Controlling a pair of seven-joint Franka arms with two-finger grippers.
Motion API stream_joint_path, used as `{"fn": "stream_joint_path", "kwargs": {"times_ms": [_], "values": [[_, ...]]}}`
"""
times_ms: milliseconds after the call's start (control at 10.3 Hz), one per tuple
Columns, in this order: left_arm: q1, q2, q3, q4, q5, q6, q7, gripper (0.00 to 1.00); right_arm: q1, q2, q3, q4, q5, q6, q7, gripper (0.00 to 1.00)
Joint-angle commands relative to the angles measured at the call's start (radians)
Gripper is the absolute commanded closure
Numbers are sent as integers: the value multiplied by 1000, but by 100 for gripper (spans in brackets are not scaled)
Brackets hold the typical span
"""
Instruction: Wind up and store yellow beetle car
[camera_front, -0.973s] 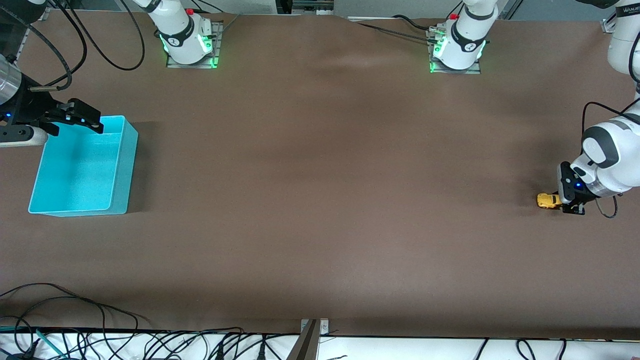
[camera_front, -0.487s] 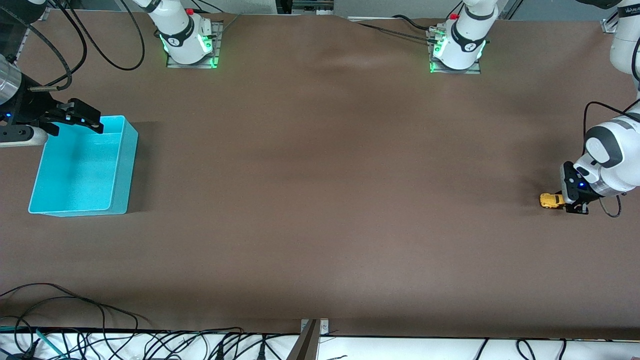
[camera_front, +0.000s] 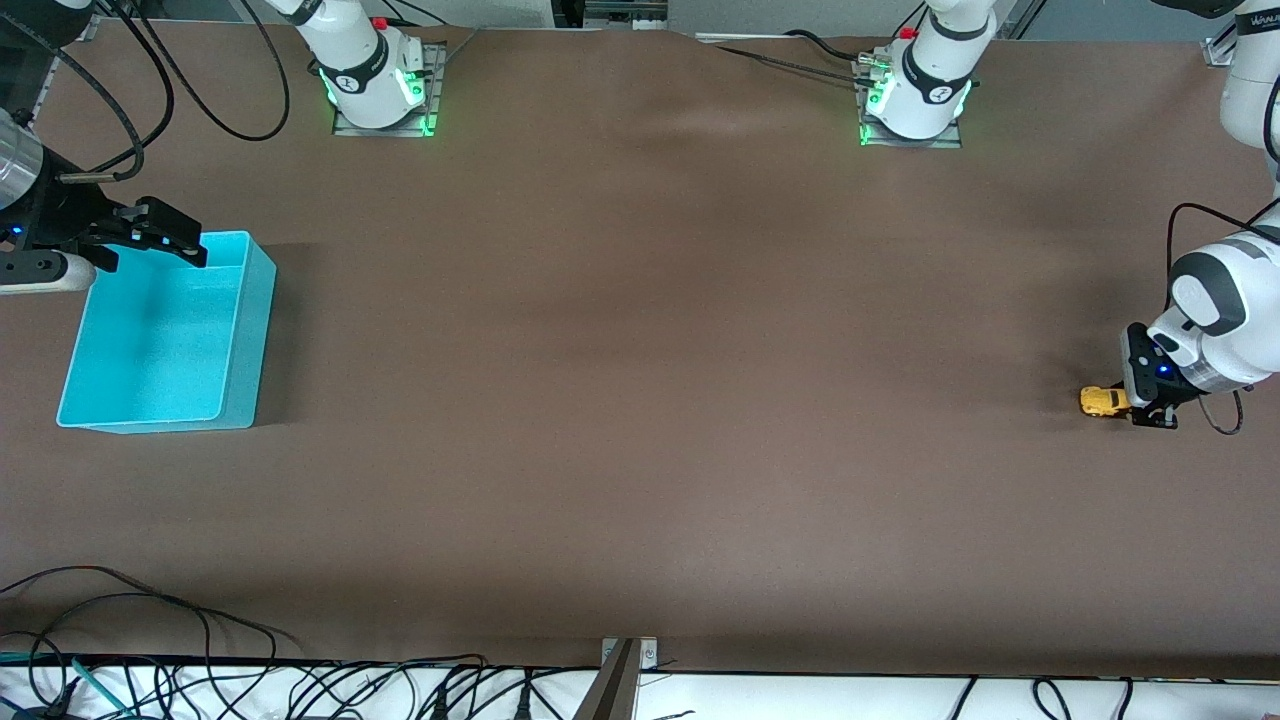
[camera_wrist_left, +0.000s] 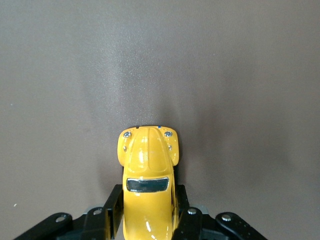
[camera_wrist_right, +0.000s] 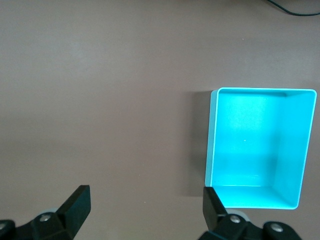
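The yellow beetle car's lower edge rests on the brown tabletop, so it is time for my left gripper to let go of the car.
The yellow beetle car (camera_front: 1099, 401) sits on the brown table at the left arm's end. My left gripper (camera_front: 1133, 404) is down at the table, shut on the car's rear half. In the left wrist view the car (camera_wrist_left: 148, 170) lies between the two black fingers (camera_wrist_left: 114, 209), its nose sticking out past them. The turquoise bin (camera_front: 166, 334) stands at the right arm's end and holds nothing. My right gripper (camera_front: 150, 238) is open and empty, hovering over the bin's rim that is farther from the front camera. The bin shows in the right wrist view (camera_wrist_right: 260, 147).
The brown table (camera_front: 640, 380) stretches between the car and the bin. Cables (camera_front: 150, 620) lie along the table's edge nearest the front camera. The two arm bases (camera_front: 375, 75) stand at the edge farthest from that camera.
My left gripper has shifted slightly toward the left arm's end of the table, dragging the car with it. The right arm has not moved.
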Motion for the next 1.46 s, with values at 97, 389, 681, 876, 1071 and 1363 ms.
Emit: {"fn": "stream_joint_path", "kwargs": {"times_ms": [97, 389, 681, 876, 1071, 1363], "values": [[6, 51, 11, 26, -1, -20, 32, 93, -2, 7, 2, 18, -14, -9, -13, 0], [5, 51, 11, 29, -1, -27, 32, 69, -2, 7, 2, 18, -15, -9, -11, 0], [-5, 42, 5, 89, -1, -113, 24, 0, -2, 7, 2, 18, -14, -9, -11, 0], [-28, 23, 5, 165, -1, -290, 20, 0, -2, 7, 2, 18, -15, -9, -11, 0], [-61, -27, 8, 215, 1, -459, -34, 0, -2, 7, 2, 18, -15, -10, -11, 0], [-110, -29, 7, 296, 30, -503, -133, 0, -2, 7, 2, 18, -14, -9, -11, 0]]}}
